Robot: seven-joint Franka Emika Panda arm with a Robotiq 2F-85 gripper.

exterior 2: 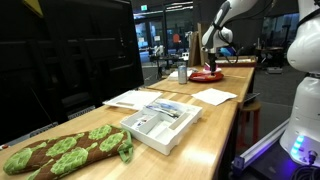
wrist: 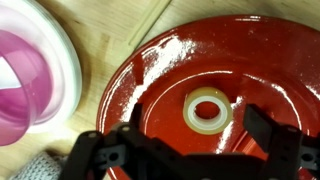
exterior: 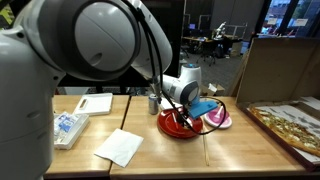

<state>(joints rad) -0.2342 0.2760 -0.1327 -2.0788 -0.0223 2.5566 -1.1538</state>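
The gripper isn't ready to close yet: the cream ring lies flat between the fingertips but below them, so they would miss it now. The gripper should come down first, then close on the ring.
In the wrist view a cream ring, like a small roll of tape (wrist: 208, 110), lies flat on a glossy red plate (wrist: 250, 60). My gripper (wrist: 198, 122) hangs just above the plate, open, with the ring between the black fingertips (wrist: 135, 116) and untouched by either. In both exterior views the arm reaches down over the red plate (exterior: 172, 127) (exterior 2: 208, 76) on the wooden table, and the gripper (exterior: 186, 112) sits low over it. The ring itself is hidden in those views.
A pink bowl (wrist: 30, 85) (exterior: 219, 121) sits beside the plate, and a blue object (exterior: 204, 105) is fixed to the arm. A can (exterior: 153, 102), a white napkin (exterior: 120, 147), a white box (exterior: 95, 103) and a patterned oven mitt (exterior: 290, 125) share the table. A white tray (exterior 2: 160, 122) lies nearer the camera.
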